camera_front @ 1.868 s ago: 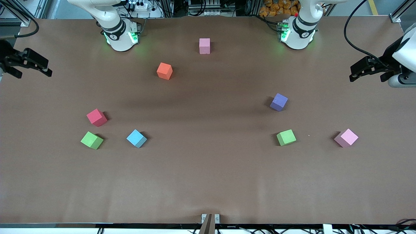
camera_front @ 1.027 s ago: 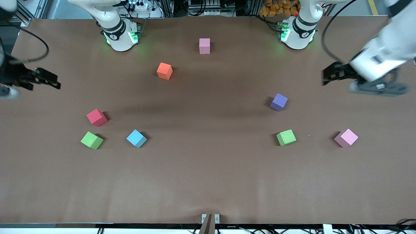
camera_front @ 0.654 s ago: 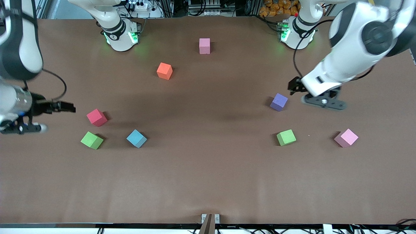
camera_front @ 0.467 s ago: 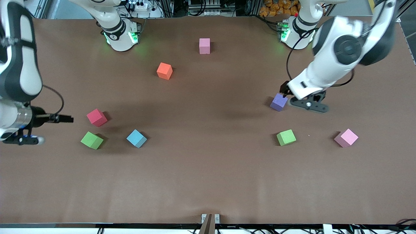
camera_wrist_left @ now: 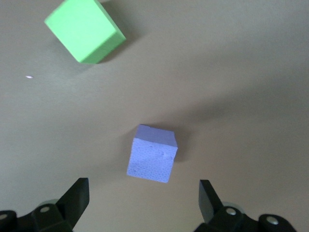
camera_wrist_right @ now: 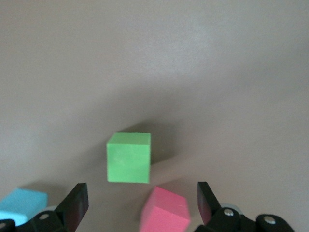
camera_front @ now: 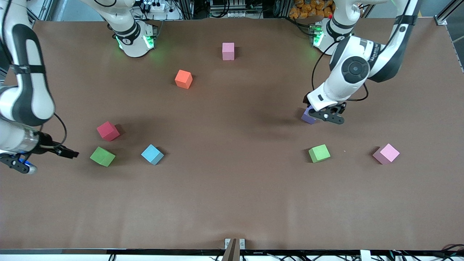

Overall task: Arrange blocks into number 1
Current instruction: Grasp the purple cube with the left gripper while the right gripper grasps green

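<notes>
My right gripper grabs the opposite sides of the green block point(camera_front: 102, 156) beside the red block point(camera_front: 108, 131) next, to build the number 1.
Blocks lie scattered on the brown table. My left gripper point(camera_front: 311, 108) hangs open just above the purple block point(camera_front: 307, 117). In the left wrist view that purple block point(camera_wrist_left: 152, 153) sits a little ahead of the open left gripper point(camera_wrist_left: 143, 200), not between the fingers. My right gripper point(camera_front: 70, 153) is open, low beside a green block point(camera_front: 102, 156). The right wrist view has the green block point(camera_wrist_right: 128, 157), red block point(camera_wrist_right: 165, 212) and light blue block point(camera_wrist_right: 21, 205) ahead of the right gripper point(camera_wrist_right: 141, 205). Nothing is held.
Other blocks: pink point(camera_front: 228, 51) between the arm bases, orange point(camera_front: 183, 79), red point(camera_front: 108, 131), light blue point(camera_front: 152, 154), a second green point(camera_front: 319, 153) and a second pink point(camera_front: 386, 153) toward the left arm's end.
Both arms swung in from the table's ends. The left gripper came down over the purple block; the right gripper dropped past the red block to beside the green one. No block moved.
</notes>
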